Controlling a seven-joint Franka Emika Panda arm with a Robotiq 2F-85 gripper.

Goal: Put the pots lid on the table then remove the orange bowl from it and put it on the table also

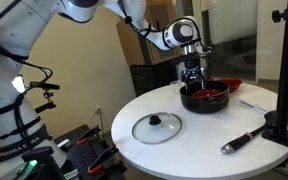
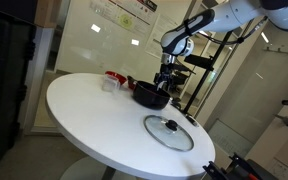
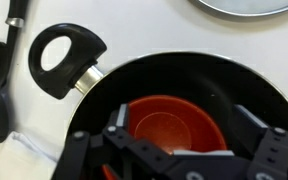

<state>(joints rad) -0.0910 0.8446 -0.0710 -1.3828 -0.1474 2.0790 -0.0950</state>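
Note:
The robot's gripper next needs to grab the orange bowl (image 3: 174, 122) by its exposed rim, pinching across the bowl's side, to lift the bowl from the pot.
The black pot (image 1: 204, 100) stands on the round white table (image 1: 184, 150), and it also shows in another exterior view (image 2: 150, 97). The orange bowl (image 3: 174, 122) sits inside the pot (image 3: 114, 85); its red rim shows in an exterior view (image 1: 210, 92). The glass lid (image 1: 157, 127) with its black knob lies flat on the table beside the pot, also seen in an exterior view (image 2: 169, 131). My gripper (image 3: 184, 135) hangs low over the pot, open, with a finger on each side of the bowl; it shows in both exterior views (image 1: 192, 80) (image 2: 165, 80).
The pot's looped black handle (image 3: 64, 60) sticks out over the table. Another red dish (image 1: 229, 84) sits behind the pot. A black utensil (image 1: 242, 140) lies near the table's front. A black stand with a pole (image 1: 284, 110) stands at the table's edge.

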